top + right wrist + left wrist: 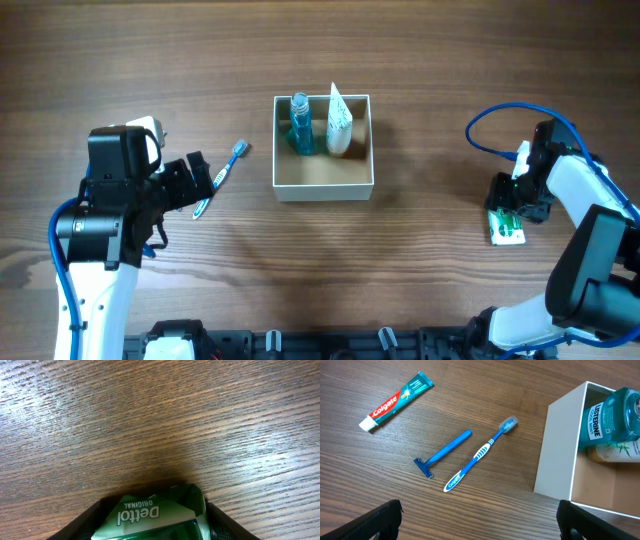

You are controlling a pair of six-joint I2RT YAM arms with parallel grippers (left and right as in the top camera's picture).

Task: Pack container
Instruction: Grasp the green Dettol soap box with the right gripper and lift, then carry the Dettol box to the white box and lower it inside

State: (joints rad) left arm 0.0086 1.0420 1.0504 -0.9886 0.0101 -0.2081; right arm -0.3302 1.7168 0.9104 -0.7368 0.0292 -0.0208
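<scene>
The green Dettol packet [507,231] [150,519] would come up off the table if I lifted my right gripper now, because the fingers are closed around the end of the packet.
The container [323,190], a square white-walled box with a tan inside, stands mid-table. It holds a blue Listerine bottle [300,128] and a white tube [339,122]. It also shows in the left wrist view [557,450] with the bottle [610,417]. A blue toothbrush [224,172] [481,453], a blue razor [442,453] and a Colgate tube [397,401] lie left of it. My left gripper [197,180] [480,530] is open and empty, above the table near the toothbrush. My right gripper [508,212] [152,510] is shut on a green Dettol packet [507,231] [150,519] at the table, far right.
Bare wood-grain table lies between the container and the right gripper. The left arm hides the razor and the Colgate tube in the overhead view. A blue cable [490,125] loops beside the right arm.
</scene>
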